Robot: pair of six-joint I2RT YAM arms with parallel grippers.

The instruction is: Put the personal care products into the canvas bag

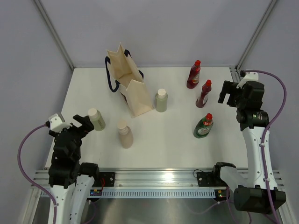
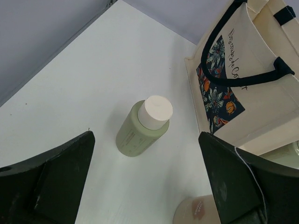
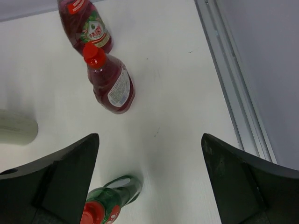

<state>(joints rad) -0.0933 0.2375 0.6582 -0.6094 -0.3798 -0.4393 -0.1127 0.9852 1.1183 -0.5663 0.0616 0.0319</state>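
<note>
I should next grab the sage-green bottle with my left gripper by its body near the cap (image 1: 96,120), so its base stays free to go into the canvas bag (image 1: 130,84).
The canvas bag (image 1: 130,84) stands open at the back middle, with navy handles; it also shows in the left wrist view (image 2: 252,88). One sage-green bottle (image 1: 96,119) stands at the left, seen upright in the left wrist view (image 2: 142,127). A second sage-green bottle (image 1: 161,100) stands right of the bag. The pinkish-beige bottle (image 1: 124,134) stands in front of the bag; part of its body (image 2: 196,211) shows in the left wrist view. My left gripper (image 1: 82,125) is open and empty, just left of the first green bottle. My right gripper (image 1: 227,94) is open and empty at the far right.
Two red bottles (image 1: 194,74) (image 1: 203,94) and a green bottle with a red cap (image 1: 203,126) stand at the right. In the right wrist view the red bottles (image 3: 110,81) and the green one (image 3: 110,205) lie below my right gripper. A metal rail (image 3: 233,79) borders the table's right edge.
</note>
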